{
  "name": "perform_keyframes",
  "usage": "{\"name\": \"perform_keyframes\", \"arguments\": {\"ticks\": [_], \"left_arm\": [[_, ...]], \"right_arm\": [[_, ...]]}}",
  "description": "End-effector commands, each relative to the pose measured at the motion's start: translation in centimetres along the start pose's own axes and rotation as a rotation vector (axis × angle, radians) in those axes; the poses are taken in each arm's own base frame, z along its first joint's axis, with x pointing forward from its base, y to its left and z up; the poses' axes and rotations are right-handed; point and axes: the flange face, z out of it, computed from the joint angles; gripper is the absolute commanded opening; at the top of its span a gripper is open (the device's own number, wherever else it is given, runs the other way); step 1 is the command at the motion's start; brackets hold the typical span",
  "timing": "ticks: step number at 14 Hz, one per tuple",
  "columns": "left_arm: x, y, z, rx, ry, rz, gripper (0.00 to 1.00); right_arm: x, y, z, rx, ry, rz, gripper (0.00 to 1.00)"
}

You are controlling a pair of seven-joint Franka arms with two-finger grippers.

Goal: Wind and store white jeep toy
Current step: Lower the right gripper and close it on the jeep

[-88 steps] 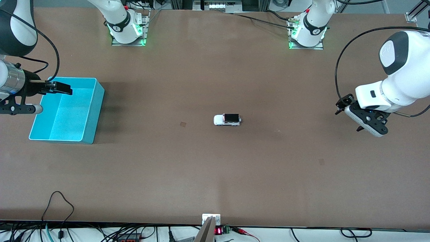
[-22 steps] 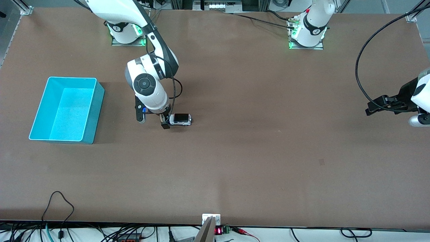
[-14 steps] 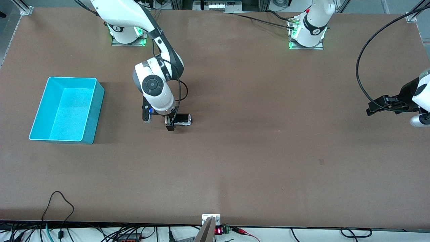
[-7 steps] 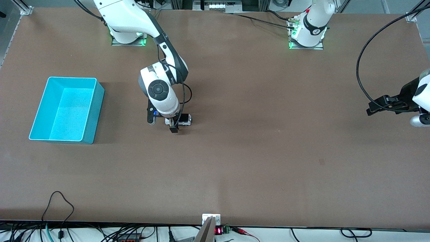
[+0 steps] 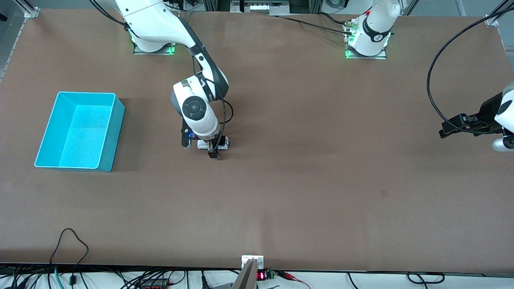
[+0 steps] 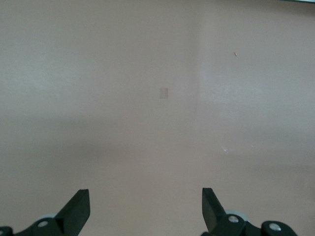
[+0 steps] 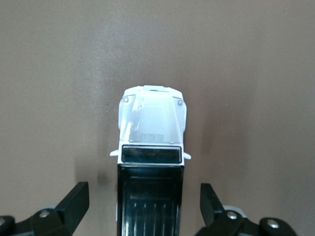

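I should close my right gripper on the white jeep toy now. My fingers reach down beside the jeep's black ribbed roof, so they would hold the toy.
The white jeep toy (image 5: 224, 143) stands on the brown table near the middle, mostly hidden under my right hand in the front view. In the right wrist view its white hood and black ribbed roof (image 7: 151, 147) lie between the two black fingers, with a gap on each side. My right gripper (image 5: 213, 147) is open and low, straddling the toy's roof (image 7: 143, 191). My left gripper (image 5: 446, 130) is open and empty (image 6: 145, 211), waiting at the left arm's end of the table. The teal bin (image 5: 114, 132) is empty.
The teal bin stands at the right arm's end of the table, apart from the toy. A small dark patch (image 5: 384, 193) marks the table nearer the front camera. Cables (image 5: 72, 245) hang along the front edge.
The toy sits closer to the bin than 6.3 s ago. Over the last second my right gripper has slid from the toy's end to over its roof. The left arm is higher than 6.3 s ago.
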Motion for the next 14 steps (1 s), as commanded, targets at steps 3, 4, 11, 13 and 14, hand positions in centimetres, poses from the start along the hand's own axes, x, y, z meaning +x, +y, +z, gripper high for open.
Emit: {"name": "perform_keyframes", "arguments": {"ticks": [3, 4, 11, 13, 14], "left_arm": [[0.1, -0.2, -0.4, 0.001, -0.003, 0.009, 1.00], [0.1, -0.3, -0.4, 0.001, -0.003, 0.011, 1.00], [0.1, -0.3, -0.3, 0.001, -0.004, 0.011, 1.00], [0.1, -0.2, -0.4, 0.000, -0.003, 0.012, 1.00], [0.1, -0.2, -0.4, 0.000, -0.003, 0.012, 1.00]], "right_arm": [[-0.3, -0.4, 0.3, 0.007, -0.013, -0.015, 0.52], [-0.3, -0.4, 0.3, 0.007, -0.013, -0.037, 0.30], [0.1, 0.1, -1.8, -0.054, -0.003, -0.252, 0.00], [1.8, 0.0, -5.1, -0.098, -0.008, -0.376, 0.00], [3.4, -0.1, -7.0, -0.134, -0.015, -0.435, 0.00]]}}
